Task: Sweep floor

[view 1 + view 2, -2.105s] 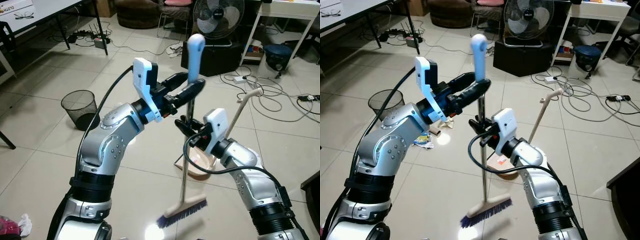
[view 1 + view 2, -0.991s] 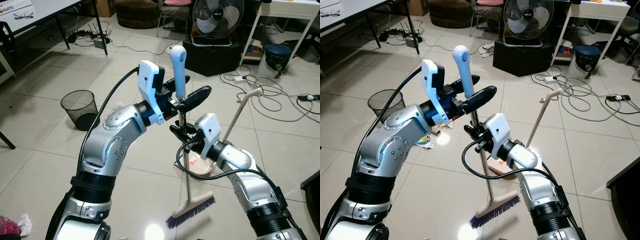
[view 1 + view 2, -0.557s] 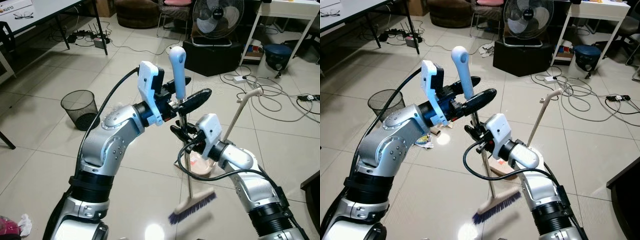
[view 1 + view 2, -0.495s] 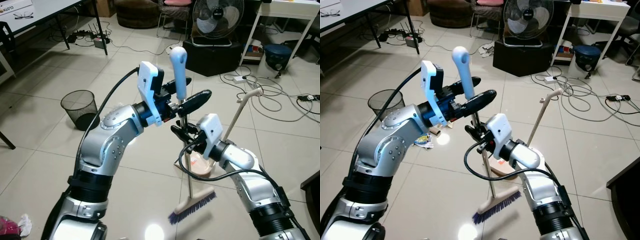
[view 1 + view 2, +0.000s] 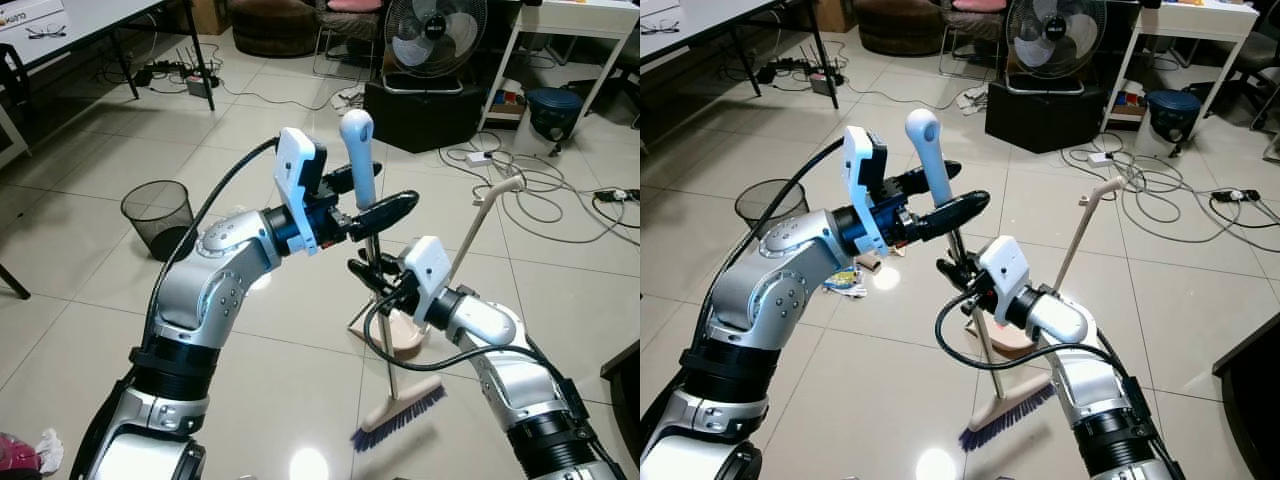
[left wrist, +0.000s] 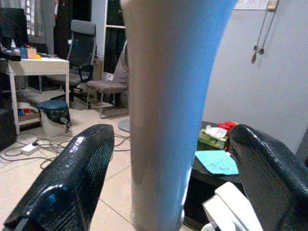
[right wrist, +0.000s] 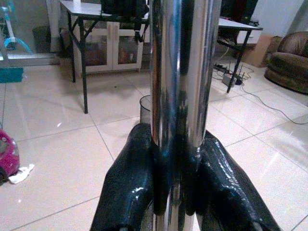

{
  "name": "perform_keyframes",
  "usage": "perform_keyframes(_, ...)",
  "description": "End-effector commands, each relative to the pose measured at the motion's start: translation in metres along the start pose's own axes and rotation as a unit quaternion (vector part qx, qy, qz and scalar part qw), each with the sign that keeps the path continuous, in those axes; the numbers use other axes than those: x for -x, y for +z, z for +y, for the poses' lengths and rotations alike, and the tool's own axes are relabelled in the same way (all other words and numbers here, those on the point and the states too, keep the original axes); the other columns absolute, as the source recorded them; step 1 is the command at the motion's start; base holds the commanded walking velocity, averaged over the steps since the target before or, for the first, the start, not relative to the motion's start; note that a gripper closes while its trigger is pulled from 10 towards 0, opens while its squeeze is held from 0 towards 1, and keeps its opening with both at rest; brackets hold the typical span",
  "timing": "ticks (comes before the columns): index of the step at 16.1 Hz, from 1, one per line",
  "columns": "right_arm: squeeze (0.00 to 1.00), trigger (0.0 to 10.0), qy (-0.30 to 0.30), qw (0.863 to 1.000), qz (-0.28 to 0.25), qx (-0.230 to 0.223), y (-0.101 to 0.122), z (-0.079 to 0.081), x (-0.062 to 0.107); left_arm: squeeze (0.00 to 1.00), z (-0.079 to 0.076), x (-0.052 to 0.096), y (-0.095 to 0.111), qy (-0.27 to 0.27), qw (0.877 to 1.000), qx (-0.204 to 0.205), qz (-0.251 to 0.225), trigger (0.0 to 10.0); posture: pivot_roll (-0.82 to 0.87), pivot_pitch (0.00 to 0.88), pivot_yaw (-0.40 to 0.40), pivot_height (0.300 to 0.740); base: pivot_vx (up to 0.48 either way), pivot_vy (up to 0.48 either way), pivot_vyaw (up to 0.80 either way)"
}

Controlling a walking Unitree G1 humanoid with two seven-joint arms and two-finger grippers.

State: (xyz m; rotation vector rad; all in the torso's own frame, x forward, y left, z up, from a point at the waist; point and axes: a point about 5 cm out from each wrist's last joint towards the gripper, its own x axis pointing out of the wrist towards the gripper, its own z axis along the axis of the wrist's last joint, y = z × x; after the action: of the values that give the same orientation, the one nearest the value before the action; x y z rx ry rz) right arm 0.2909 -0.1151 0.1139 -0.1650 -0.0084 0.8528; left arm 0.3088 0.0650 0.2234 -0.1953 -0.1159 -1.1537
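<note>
The broom needs to be grabbed next by its light-blue grip point(image 5: 357, 150) with my left gripper, to sweep the tiled floor with the purple-bristled head point(image 5: 398, 417).
I hold a broom upright in front of me; its light-blue grip point(image 5: 357, 150) tops a metal pole point(image 7: 178, 72), and its purple-bristled head point(image 5: 398, 417) rests on the tiled floor. My left gripper point(image 5: 375, 190) is open, with one black finger point(image 6: 67, 183) on each side of the blue grip and gaps showing. Lower down, my right gripper point(image 5: 372, 276) is shut on the pole, both fingers point(image 7: 130, 183) pressed against it. A beige dustpan point(image 5: 402, 332) with a long handle point(image 5: 480, 215) stands just behind the pole. Litter point(image 5: 852, 277) lies on the floor to the left.
A black mesh wastebasket point(image 5: 157, 214) stands on the left. Behind are a fan point(image 5: 435, 30) on a black box point(image 5: 425, 110), loose cables point(image 5: 545, 185), and a white table point(image 5: 575, 20). A dark table point(image 5: 70, 30) is at the far right.
The broom head has shifted right, nearer the dustpan, after briefly lifting. The pole now leans with its top to the left. My right gripper moved lower and rightward.
</note>
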Motion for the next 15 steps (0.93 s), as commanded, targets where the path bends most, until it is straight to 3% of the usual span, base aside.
perform_keyframes(1,0.0,0.0,0.008,1.0,-0.009,0.018,0.0048,-0.001,-0.0001,0.0,-0.0005,-0.0027,0.0032,-0.01,1.0,-0.013,0.006,10.0,-0.11,0.0,0.014,0.74,0.0,0.0,0.0)
perform_keyframes(4,0.0,0.0,0.01,1.0,-0.01,0.021,0.0044,-0.0009,-0.0002,0.0,0.0019,-0.0025,0.0032,-0.003,1.0,-0.011,0.003,10.0,-0.11,0.0,0.013,0.74,0.0,0.0,0.0)
perform_keyframes(5,0.0,0.0,0.01,1.0,-0.01,0.022,0.0042,-0.001,-0.0002,0.0,0.0028,-0.0027,0.0033,0.0,1.0,-0.01,0.001,9.4,-0.11,0.0,0.013,0.74,0.0,0.0,0.0)
perform_keyframes(6,0.0,0.0,0.011,1.0,-0.009,0.023,0.0041,-0.001,-0.0001,0.0,0.0032,-0.0029,0.0034,0.002,1.0,-0.009,0.0,6.7,-0.11,0.0,0.012,0.74,0.0,0.0,0.0)
perform_keyframes(10,0.0,0.0,0.015,0.999,-0.005,0.027,0.0023,0.0,0.0004,0.0,0.0043,-0.0033,0.0046,0.005,1.0,-0.006,-0.008,0.7,-0.11,0.0,0.011,0.74,0.0,0.0,0.0)
perform_keyframes(11,0.0,0.0,0.016,0.999,-0.004,0.028,0.0021,0.0,0.0003,0.0,0.0046,-0.0033,0.0051,0.005,1.0,-0.005,-0.01,0.0,-0.11,0.0,0.011,0.74,0.0,0.0,0.0)
perform_keyframes(15,0.0,0.0,0.015,0.999,-0.004,0.028,0.0017,-0.0008,0.001,0.0,0.0053,-0.0032,0.0065,0.009,1.0,-0.004,-0.015,0.0,-0.11,0.0,0.01,0.74,0.0,0.0,0.0)
